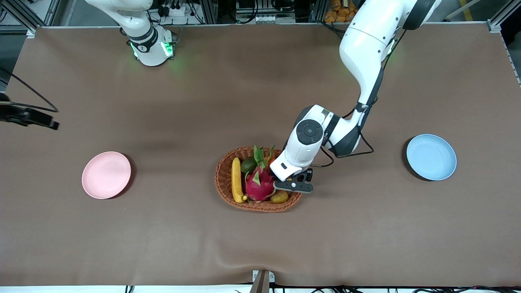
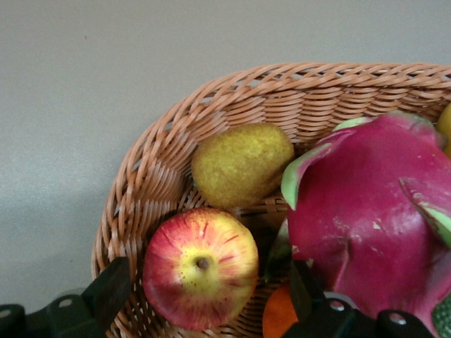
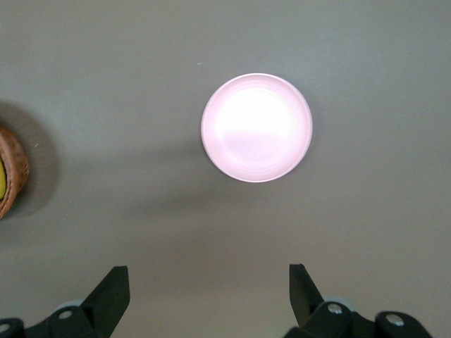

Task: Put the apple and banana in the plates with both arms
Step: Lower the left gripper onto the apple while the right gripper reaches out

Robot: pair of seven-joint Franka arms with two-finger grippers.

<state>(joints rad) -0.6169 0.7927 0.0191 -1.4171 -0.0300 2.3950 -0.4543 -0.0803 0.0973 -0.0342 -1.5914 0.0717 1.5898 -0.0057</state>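
I will next grab the apple by its round red sides with my left gripper, to put it in the blue plate (image 1: 431, 157).
The apple (image 2: 201, 269), red with yellow patches, lies in the woven basket (image 2: 211, 98) at the end toward the left arm. My left gripper (image 2: 206, 282) is open just above it, one finger on each side, neither touching. In the front view the left arm's hand (image 1: 299, 152) hides the apple. The banana (image 1: 236, 180) lies in the basket (image 1: 222, 179) at the end toward the right arm. The pink plate (image 1: 106, 175) is empty at the right arm's end, the blue plate (image 1: 431, 157) empty at the left arm's end. My right gripper (image 3: 206, 289) is open and empty, high over the table near the pink plate (image 3: 256, 127).
The basket also holds a magenta dragon fruit (image 1: 259, 183), a dark green avocado (image 1: 248, 165), a yellow-green pear-like fruit (image 2: 242, 163) and a small orange fruit (image 2: 278, 317) beside the apple. The dragon fruit (image 2: 366, 211) is close to one left finger.
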